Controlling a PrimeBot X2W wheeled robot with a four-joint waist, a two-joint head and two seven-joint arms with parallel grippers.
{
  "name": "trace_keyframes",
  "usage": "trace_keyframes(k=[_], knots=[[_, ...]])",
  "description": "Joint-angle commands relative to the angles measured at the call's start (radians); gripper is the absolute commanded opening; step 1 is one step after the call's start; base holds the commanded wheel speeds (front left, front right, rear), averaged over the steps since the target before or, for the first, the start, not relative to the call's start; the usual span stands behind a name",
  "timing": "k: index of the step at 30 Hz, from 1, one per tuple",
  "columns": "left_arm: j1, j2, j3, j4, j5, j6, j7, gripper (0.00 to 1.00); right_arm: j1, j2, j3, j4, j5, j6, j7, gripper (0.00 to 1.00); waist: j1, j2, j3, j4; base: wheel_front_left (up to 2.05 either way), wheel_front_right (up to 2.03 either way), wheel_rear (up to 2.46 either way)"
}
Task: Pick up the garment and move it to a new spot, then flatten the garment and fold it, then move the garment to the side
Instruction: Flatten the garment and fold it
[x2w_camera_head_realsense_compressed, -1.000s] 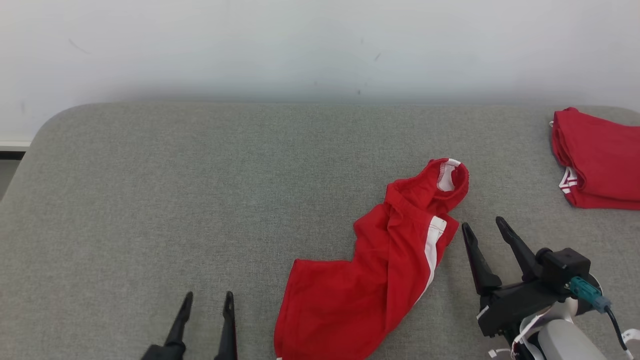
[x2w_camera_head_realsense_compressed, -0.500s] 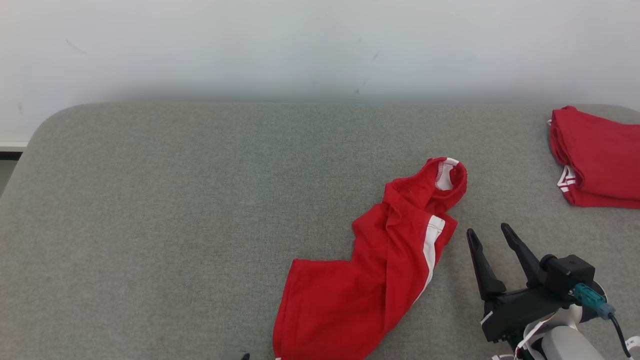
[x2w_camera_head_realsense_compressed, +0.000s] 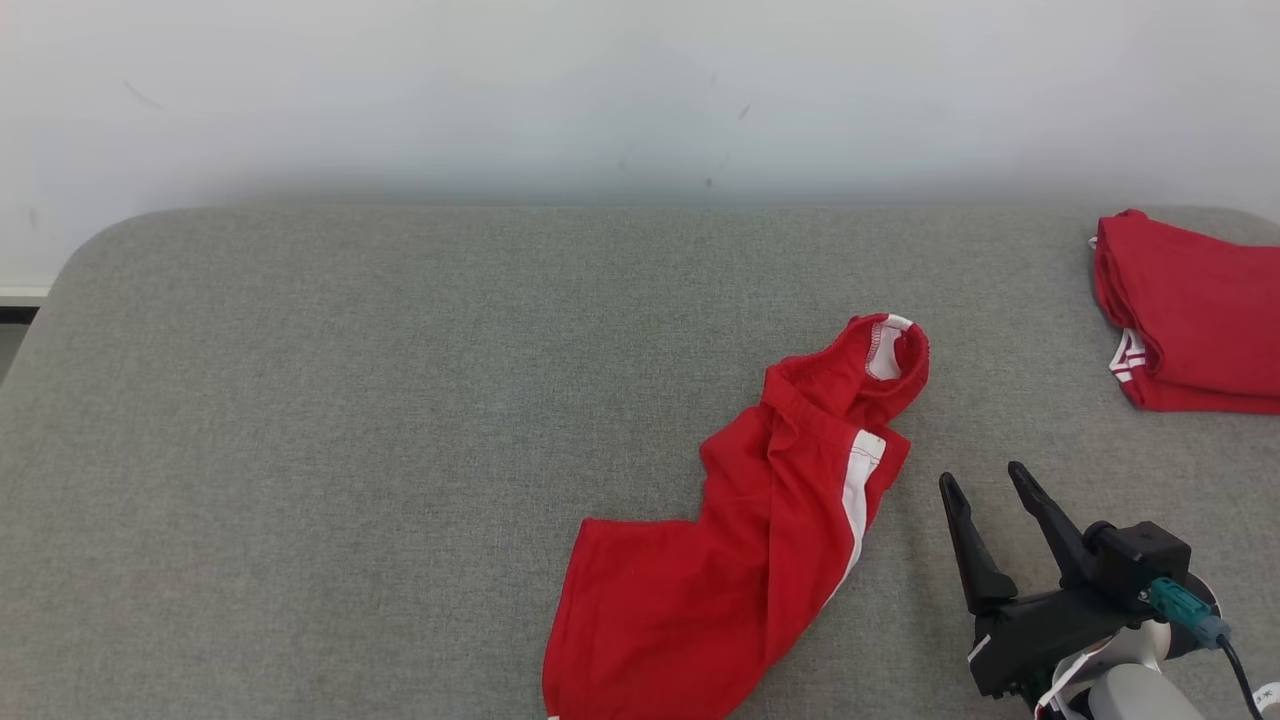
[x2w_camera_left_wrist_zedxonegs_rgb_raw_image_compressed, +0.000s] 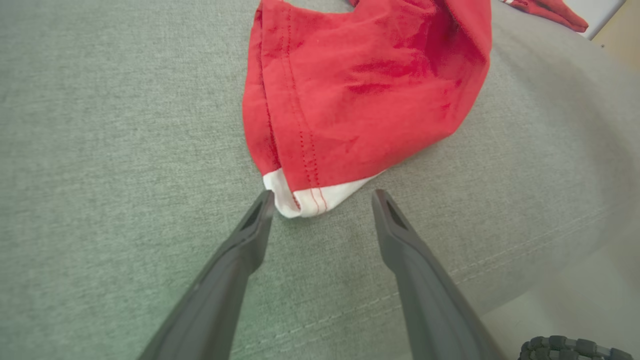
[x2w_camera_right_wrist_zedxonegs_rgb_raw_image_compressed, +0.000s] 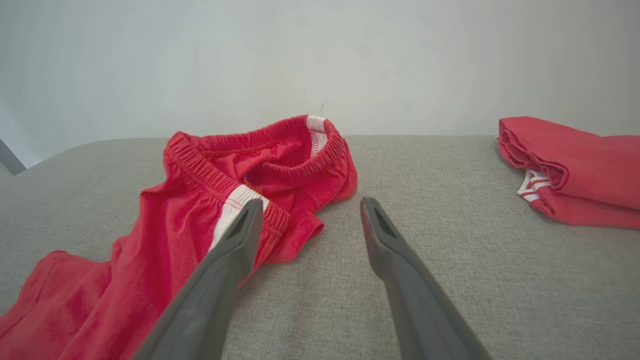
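Next, my left gripper grabs the garment by its white-trimmed hem corner, since the red cloth lies slack on the tabletop.
The garment, red shorts with a white side stripe, lies crumpled on the grey padded table, waistband at the far end. My right gripper hovers open just right of the waistband, fingers apart and holding nothing. In the right wrist view, the right gripper points past the waistband edge of the garment, its left finger over the cloth. Seen from the left wrist, my left gripper stands open, its tips either side of the white hem corner of the garment, low over the table.
A folded red garment with white trim rests at the table's far right edge, and it sits to the right as the folded red garment in the right wrist view. A pale wall runs behind the table. The table's near edge is close behind my left gripper.
My left gripper has slid off the bottom of the head view. The right gripper has drawn back a little toward the near edge. The head camera shifted slightly; the garment has not moved.
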Motion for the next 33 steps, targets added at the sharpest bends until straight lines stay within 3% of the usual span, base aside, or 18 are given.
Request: trace_keyframes(k=[1,12,13,14,15,24,33], knots=[[-0.011,0.000,-0.006,0.008,-0.001,-0.002,-0.003,1.00,-0.003,-0.003,0.001,0.003,-0.002,-0.003,-0.004,1.00,0.0000,0.0000,0.000,0.001,0.00,0.00,0.00],[-0.090,0.000,-0.040,0.114,-0.045,-0.005,-0.003,1.00,-0.015,-0.002,0.011,0.014,-0.002,-0.003,-0.004,1.00,0.0000,0.0000,0.005,0.000,0.00,0.00,0.00],[-0.097,0.000,-0.043,0.122,-0.056,-0.006,-0.003,0.88,-0.015,-0.001,0.011,0.014,-0.003,-0.003,-0.004,1.00,0.0000,0.0000,0.005,-0.001,0.00,0.00,0.00],[-0.111,0.000,-0.051,0.142,-0.066,-0.006,-0.003,0.19,-0.015,-0.002,0.012,0.016,-0.003,-0.003,-0.004,1.00,0.0000,0.0000,0.006,-0.003,0.00,0.00,0.00],[-0.118,0.000,-0.054,0.147,-0.067,-0.006,-0.003,0.00,-0.016,-0.004,0.013,0.016,-0.003,-0.003,-0.004,1.00,0.0000,0.0000,0.006,-0.003,0.00,0.00,0.00],[-0.099,0.001,0.018,0.114,-0.065,0.015,-0.003,0.00,-0.011,-0.010,0.006,0.029,-0.003,-0.003,-0.004,1.00,0.0000,0.0000,0.002,0.011,0.00,0.00,0.00],[-0.084,0.004,0.058,0.089,-0.028,0.002,-0.003,0.00,-0.013,-0.014,0.043,0.056,0.003,-0.003,-0.004,1.00,0.0000,0.0000,0.000,0.024,0.00,0.00,0.00]])
